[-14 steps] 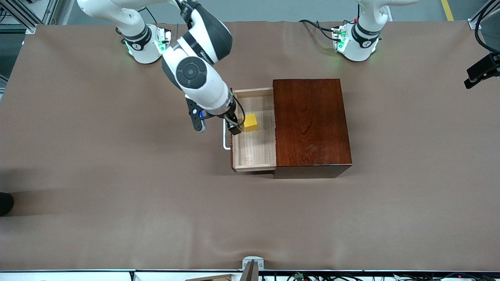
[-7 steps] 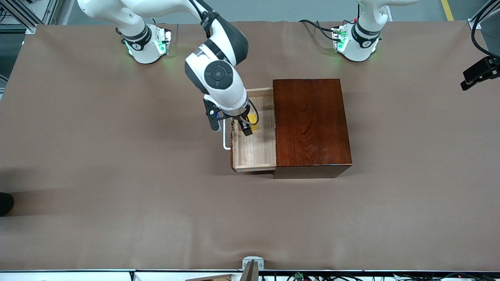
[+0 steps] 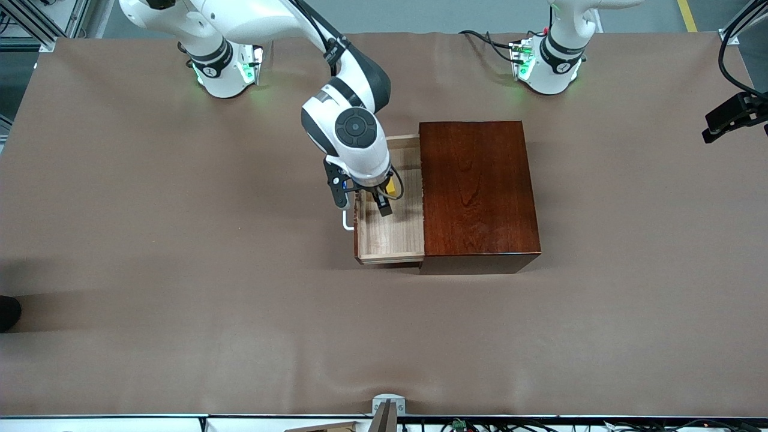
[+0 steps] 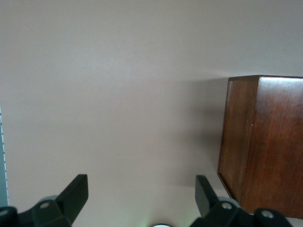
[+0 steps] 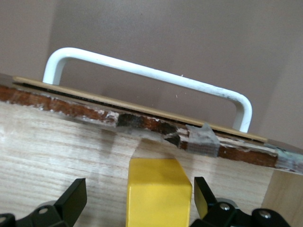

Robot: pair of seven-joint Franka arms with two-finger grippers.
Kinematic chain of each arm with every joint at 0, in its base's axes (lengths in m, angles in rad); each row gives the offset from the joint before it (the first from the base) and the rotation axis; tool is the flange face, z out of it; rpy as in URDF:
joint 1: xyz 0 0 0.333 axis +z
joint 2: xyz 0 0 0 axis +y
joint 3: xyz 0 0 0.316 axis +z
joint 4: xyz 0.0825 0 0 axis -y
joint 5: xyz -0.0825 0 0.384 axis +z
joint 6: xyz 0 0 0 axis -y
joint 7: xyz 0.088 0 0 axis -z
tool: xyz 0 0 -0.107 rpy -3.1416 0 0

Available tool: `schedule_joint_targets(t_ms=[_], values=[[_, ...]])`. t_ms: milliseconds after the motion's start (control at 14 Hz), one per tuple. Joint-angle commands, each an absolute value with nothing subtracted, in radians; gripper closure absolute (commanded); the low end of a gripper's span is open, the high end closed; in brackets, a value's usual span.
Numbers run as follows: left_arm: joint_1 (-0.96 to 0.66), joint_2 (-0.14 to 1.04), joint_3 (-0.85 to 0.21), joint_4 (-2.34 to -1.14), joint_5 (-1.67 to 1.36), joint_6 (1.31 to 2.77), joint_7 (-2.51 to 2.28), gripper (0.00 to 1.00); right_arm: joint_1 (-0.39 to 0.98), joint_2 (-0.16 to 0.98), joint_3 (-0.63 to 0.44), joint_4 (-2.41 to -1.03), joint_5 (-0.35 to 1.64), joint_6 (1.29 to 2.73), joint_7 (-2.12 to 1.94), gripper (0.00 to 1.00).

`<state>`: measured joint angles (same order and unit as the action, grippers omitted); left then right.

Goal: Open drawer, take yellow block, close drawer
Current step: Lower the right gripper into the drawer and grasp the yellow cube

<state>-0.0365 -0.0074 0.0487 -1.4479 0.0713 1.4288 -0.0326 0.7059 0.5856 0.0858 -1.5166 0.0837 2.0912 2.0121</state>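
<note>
My right gripper's fingers are still above the yellow block's top (image 3: 390, 186), so closing now would miss. It should move about 5 cm away from the drawer's handle and come down about 1 cm first, then close on the block.
The drawer (image 3: 390, 231) of the dark reddish-brown wooden box (image 3: 477, 192) stands pulled out toward the right arm's end, showing its pale wood floor (image 5: 57, 151) and white handle (image 3: 347, 221). The yellow block (image 3: 392, 187) lies in the drawer, mostly hidden under the right hand in the front view. In the right wrist view the block (image 5: 158, 191) sits lower than the spread fingers (image 5: 71, 198) of my right gripper (image 3: 384, 203), with the handle (image 5: 151, 75) past it. My left gripper (image 4: 140, 191) is open and empty over bare table, waiting, with a corner of the box (image 4: 262, 146) in its view.
Brown cloth covers the table (image 3: 180, 270). The arm bases (image 3: 223, 66) stand along the table's edge farthest from the front camera. A black part (image 3: 733, 115) hangs over the table's edge at the right arm's end.
My right gripper moved from beside the drawer's handle to over the drawer and came down toward the yellow block, which is now mostly covered. The drawer and box stayed still.
</note>
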Motion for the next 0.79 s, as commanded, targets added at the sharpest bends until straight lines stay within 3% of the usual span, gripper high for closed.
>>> schedule_joint_targets(t_ms=[0, 429, 500, 571, 714], values=[[-0.031, -0.014, 0.048, -1.45, 0.054, 1.439, -0.012, 0.0, 0.722, 0.591, 0.078, -1.503, 0.069, 2.108, 2.068, 0.0], [-0.04, -0.015, 0.034, -1.451, 0.052, 1.439, -0.029, 0.0, 0.761, 0.601, 0.081, -1.503, 0.084, 2.12, 2.141, 0.0], [-0.04, -0.015, 0.032, -1.451, 0.052, 1.434, -0.031, 0.0, 0.765, 0.607, 0.081, -1.503, 0.083, 2.131, 2.148, 0.1], [-0.04, -0.02, 0.032, -1.451, 0.052, 1.428, -0.032, 0.0, 0.765, 0.607, 0.081, -1.503, 0.081, 2.135, 2.143, 0.32], [-0.038, -0.021, 0.028, -1.451, 0.052, 1.424, -0.032, 0.0, 0.779, 0.609, 0.081, -1.503, 0.068, 2.14, 2.134, 1.0]])
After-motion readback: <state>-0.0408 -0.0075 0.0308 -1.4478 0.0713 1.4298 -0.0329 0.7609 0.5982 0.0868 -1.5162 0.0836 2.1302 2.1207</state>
